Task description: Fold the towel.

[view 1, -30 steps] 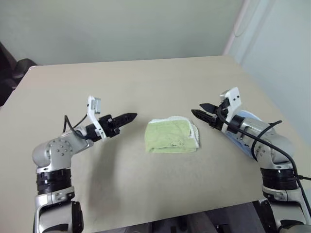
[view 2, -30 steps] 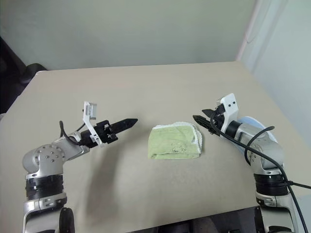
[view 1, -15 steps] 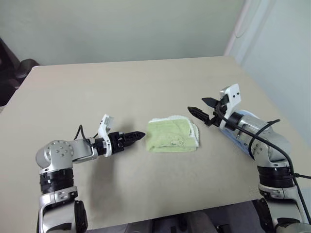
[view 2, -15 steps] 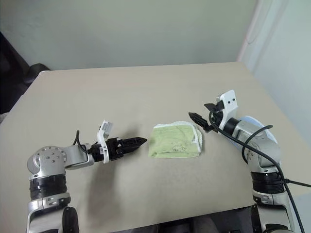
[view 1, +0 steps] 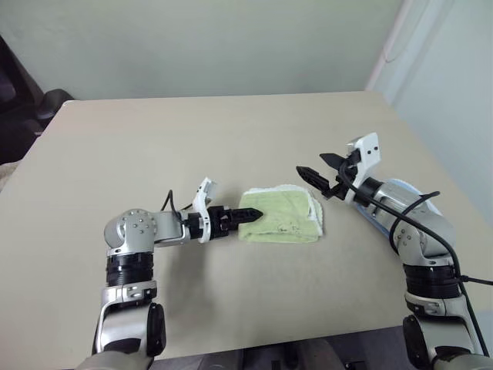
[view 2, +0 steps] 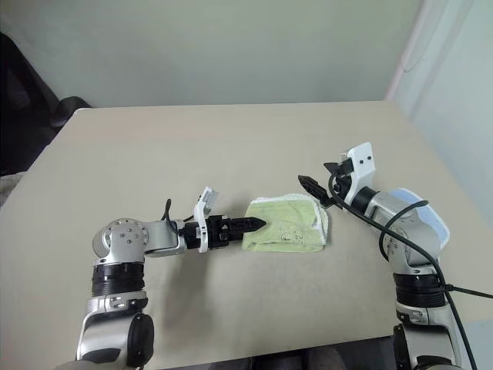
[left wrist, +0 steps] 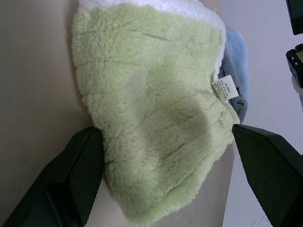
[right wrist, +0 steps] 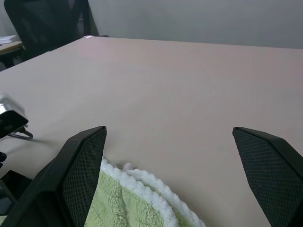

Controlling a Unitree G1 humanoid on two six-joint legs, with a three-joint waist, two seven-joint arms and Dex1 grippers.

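I should next use my left gripper to pick up the towel by the folded end (view 1: 248, 223), which bulges up from the table while the remaining cloth (view 1: 291, 214) lies slack.
The towel (view 1: 281, 216) is a lime-green terry cloth with white edging, lying folded into a small pad near the middle of the table. Its white tag (left wrist: 224, 88) shows in the left wrist view. My left gripper (view 1: 252, 214) lies low over the table at the towel's left edge, open, with its black fingers (left wrist: 78, 175) spread either side of the cloth. My right gripper (view 1: 317, 166) hovers open just above the towel's far right corner, apart from it; its fingers (right wrist: 85, 165) frame the towel's white edge (right wrist: 137, 187).
A light blue cloth (view 2: 422, 210) lies on the table (view 1: 231, 131) under my right forearm, beside the towel. A dark chair (view 1: 35, 108) stands past the table's far left corner. The table's right edge runs close to my right arm.
My left arm has swung right and down, bringing its gripper from well left of the towel to its left edge. The right gripper's jaws have spread wider. The view itself has shifted.
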